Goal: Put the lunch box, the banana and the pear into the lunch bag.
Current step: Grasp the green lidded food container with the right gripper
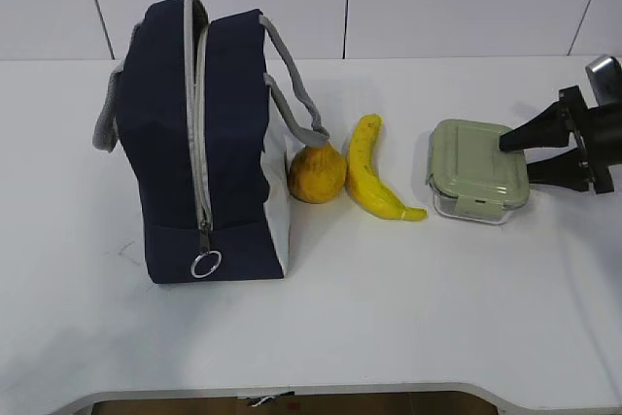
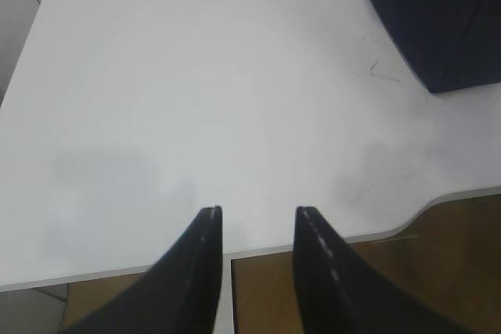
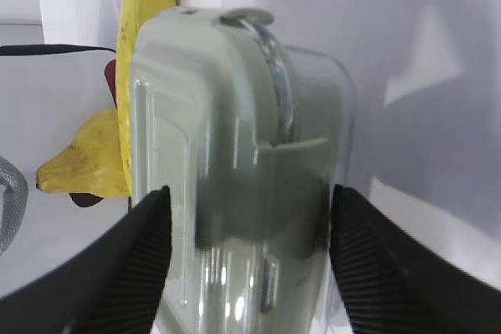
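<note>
The broad lid of the lunch box is wider than my open fingers. My right gripper next needs to grab the lunch box across the thickness of its end [image 1: 520, 179].
The navy lunch bag [image 1: 233, 143] stands at the left, its grey zipper running down the near side to a ring pull [image 1: 205, 264] near the bottom. The pear [image 1: 317, 173] sits against the bag's right side. The banana [image 1: 374, 182] lies right of the pear. The lunch box [image 1: 478, 167], with its pale green lid, sits further right. My right gripper [image 1: 515, 157] is open, its fingers straddling the box's right end; in the right wrist view the lunch box [image 3: 235, 154] fills the gap between the fingers, with the banana [image 3: 133, 115] behind. My left gripper [image 2: 258, 213] is open and empty over the table's front edge.
The white table [image 1: 408, 318] has a rounded front edge [image 2: 438, 197]. A corner of the bag [image 2: 438, 21] shows at the upper right of the left wrist view. A grey handle strap [image 1: 301, 104] hangs over the pear. A white wall stands behind the table.
</note>
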